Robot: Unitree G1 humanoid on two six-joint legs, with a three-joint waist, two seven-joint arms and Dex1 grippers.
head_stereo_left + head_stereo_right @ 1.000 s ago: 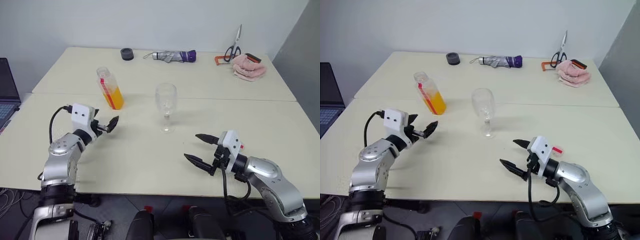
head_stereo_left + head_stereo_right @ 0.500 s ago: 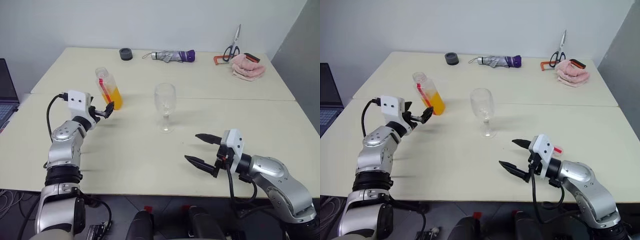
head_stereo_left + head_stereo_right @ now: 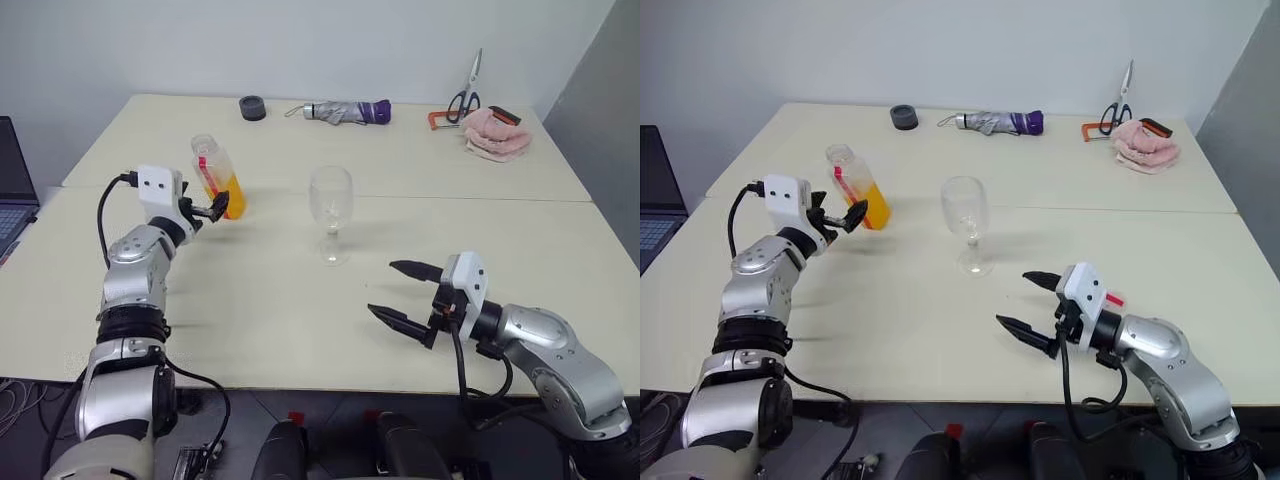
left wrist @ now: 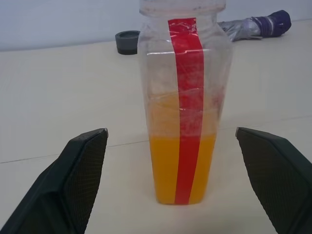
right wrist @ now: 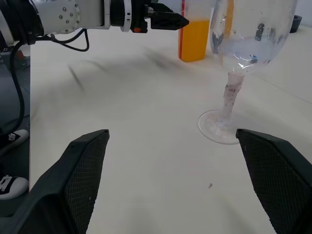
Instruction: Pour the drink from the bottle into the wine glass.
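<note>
I should next use my left gripper to grab the bottle by the flat sides of its middle (image 3: 218,178) and pour from it, since the bottle's shoulders slope in to a round neck.
The bottle (image 3: 215,178) stands upright on the left of the table (image 3: 250,300). It is clear, with a vertical red stripe, and the orange drink (image 4: 180,165) fills its lower part. My left gripper (image 3: 212,210) is open and level right in front of the bottle; its fingers (image 4: 80,175) stand apart on either side without touching it. The wine glass (image 3: 331,210) stands upright and holds no liquid at the table's middle, also seen close up (image 5: 243,44). My right gripper (image 3: 382,288) is open near the front edge, pointing at the glass from a distance.
Along the far edge lie a black round object (image 3: 253,107), a folded umbrella (image 3: 345,111), scissors (image 3: 466,92) and a pink cloth (image 3: 495,135). A laptop (image 3: 12,180) sits at the far left. A seam runs across the table behind the glass.
My left gripper has moved forward and upward to the bottle, still open. The right gripper has stayed nearly in place. Bottle and glass have not moved.
</note>
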